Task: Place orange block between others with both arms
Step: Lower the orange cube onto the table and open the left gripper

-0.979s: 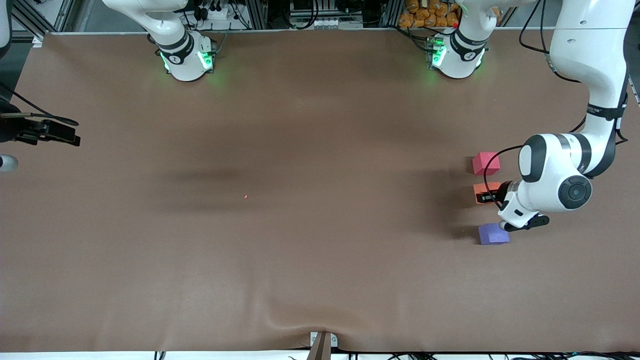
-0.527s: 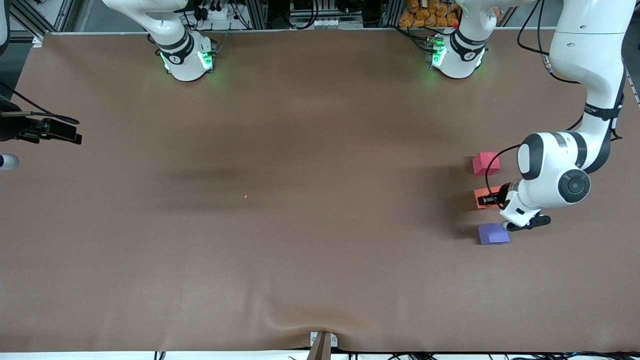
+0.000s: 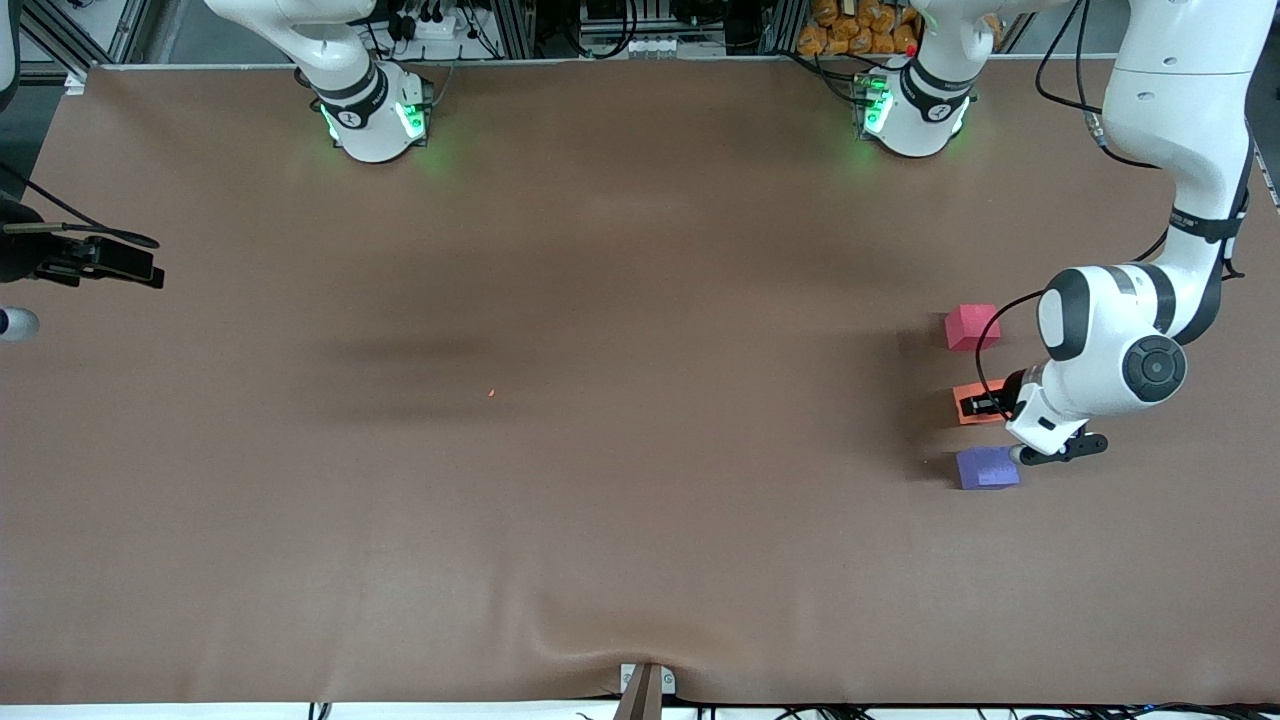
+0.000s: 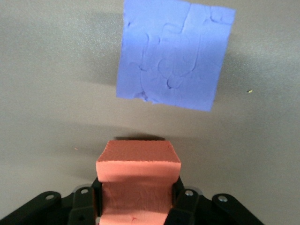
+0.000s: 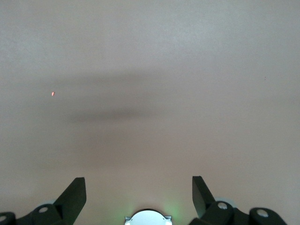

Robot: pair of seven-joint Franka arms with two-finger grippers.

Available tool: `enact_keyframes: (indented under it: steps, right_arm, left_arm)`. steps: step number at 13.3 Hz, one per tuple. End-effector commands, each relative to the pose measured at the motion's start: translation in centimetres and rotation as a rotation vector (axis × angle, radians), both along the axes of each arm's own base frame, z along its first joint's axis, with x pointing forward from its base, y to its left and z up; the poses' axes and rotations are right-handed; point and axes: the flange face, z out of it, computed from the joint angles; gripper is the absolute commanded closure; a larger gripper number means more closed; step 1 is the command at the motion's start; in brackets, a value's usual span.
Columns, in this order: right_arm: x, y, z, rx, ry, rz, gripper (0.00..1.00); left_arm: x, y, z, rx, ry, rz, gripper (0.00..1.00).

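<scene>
The orange block's lower edge [image 3: 979,420] [image 4: 139,142] stands on the tabletop between the other cubes and the block would stay there, so it is time for my left gripper to release it now.
The orange block [image 3: 970,404] is pinched between the fingers of my left gripper [image 3: 985,403], which is shut on it low over the brown table, in the gap between the other two cubes. The pinkish-red cube [image 3: 972,326] lies farther from the front camera and the purple-blue cube [image 3: 986,467] nearer. In the left wrist view the orange block [image 4: 138,171] fills the left gripper [image 4: 137,199], with the purple-blue cube [image 4: 174,54] just ahead of it. My right gripper [image 3: 140,272] waits open at the right arm's end of the table; in the right wrist view the right gripper [image 5: 138,183] holds nothing.
A tiny orange speck [image 3: 491,393] lies on the brown table [image 3: 640,560] near its middle. A small bracket [image 3: 645,685] sits at the table's front edge. The other two cubes lie well in from the edge at the left arm's end of the table.
My left gripper has carried the orange block a little away from the pinkish-red cube toward the purple-blue cube. The right arm has barely moved.
</scene>
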Motion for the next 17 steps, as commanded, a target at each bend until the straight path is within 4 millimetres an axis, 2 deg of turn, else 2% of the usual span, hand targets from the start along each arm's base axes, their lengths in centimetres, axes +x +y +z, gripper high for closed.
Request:
enact_keyframes:
  steps: [1, 5, 6, 7, 8, 10, 13, 17]
  right_arm:
    - [-0.3, 0.0, 0.6, 0.011, -0.002, -0.002, 0.00]
    - [-0.3, -0.1, 0.8, 0.011, -0.004, -0.002, 0.00]
    - [-0.3, -0.1, 0.8, 0.011, -0.004, -0.002, 0.00]
    - [-0.3, -0.1, 0.8, 0.010, -0.005, 0.000, 0.00]
    - [-0.3, -0.2, 0.8, 0.010, -0.003, -0.002, 0.00]
    - [-0.4, -0.1, 0.7, 0.012, -0.002, -0.002, 0.00]
    - [-0.3, -0.1, 0.8, 0.011, -0.004, 0.000, 0.00]
    - [-0.3, -0.2, 0.8, 0.010, -0.003, -0.002, 0.00]
  left_arm:
    - [-0.3, 0.2, -0.7, 0.002, -0.003, -0.041, 1.00]
    - [-0.4, 0.3, -1.3, -0.001, 0.008, -0.055, 1.00]
    - [-0.8, 0.3, -1.4, -0.002, 0.020, -0.055, 0.91]
    - [-1.2, 0.2, -1.5, -0.004, 0.027, -0.054, 0.37]
    - [-1.5, 0.2, -1.6, -0.002, 0.034, -0.055, 0.00]
    - [-1.4, 0.0, -0.3, -0.002, 0.032, -0.058, 0.00]
    - [-0.9, -0.7, 3.9, 0.003, 0.005, -0.060, 0.00]
    - [-0.5, -2.6, 11.3, 0.000, -0.106, -0.081, 0.00]
